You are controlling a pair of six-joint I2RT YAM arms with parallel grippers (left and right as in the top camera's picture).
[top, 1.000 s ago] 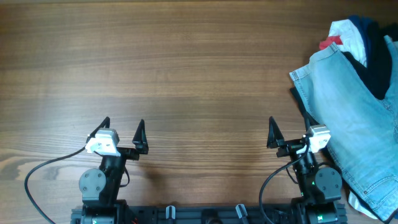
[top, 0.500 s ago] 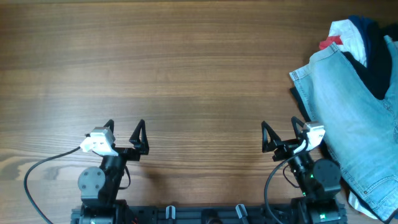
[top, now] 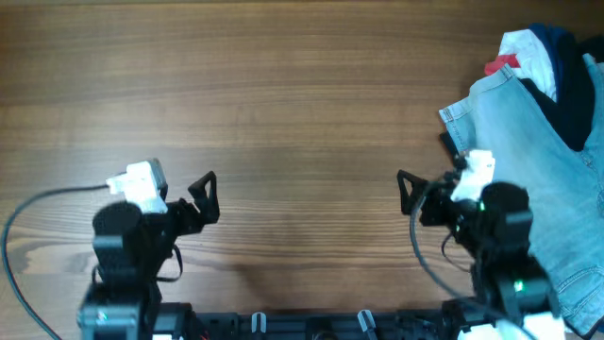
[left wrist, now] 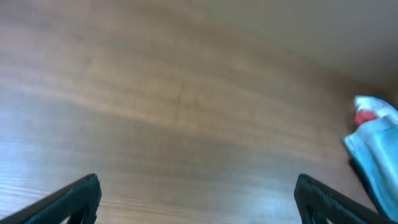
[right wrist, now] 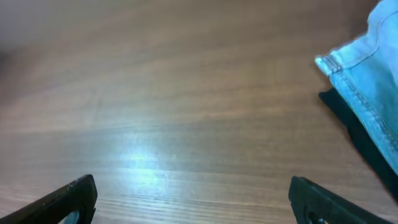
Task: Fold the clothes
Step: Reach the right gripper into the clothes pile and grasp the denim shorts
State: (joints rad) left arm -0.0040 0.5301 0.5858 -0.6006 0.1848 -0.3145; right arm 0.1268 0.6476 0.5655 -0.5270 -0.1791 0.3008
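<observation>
The right gripper pinches the edge facing the empty wood next, to draw the light-blue denim shorts (top: 538,161) away for folding.
The light-blue denim shorts (top: 538,161) lie spread at the table's right edge, over a black garment (top: 455,153). A heap of white, red and navy clothes (top: 533,47) sits behind them. My right gripper (top: 432,179) is open and empty, just left of the shorts' near corner. In the right wrist view it (right wrist: 196,202) hovers over bare wood, with the shorts' hem (right wrist: 367,68) and the black cloth (right wrist: 364,134) to the right. My left gripper (top: 175,194) is open and empty over the wood at the left. In the left wrist view it (left wrist: 199,205) faces bare wood, with the far-off shorts at the right edge (left wrist: 379,158).
The wooden table (top: 283,94) stretches between and beyond both arms. A grey cable (top: 28,222) loops from the left arm at the front left. A dark rail (top: 311,326) runs along the front edge.
Both arms have risen and swung forward from their rest pose. The right gripper has moved toward the shorts' corner. The left wrist has shifted to the left. The clothes have not moved.
</observation>
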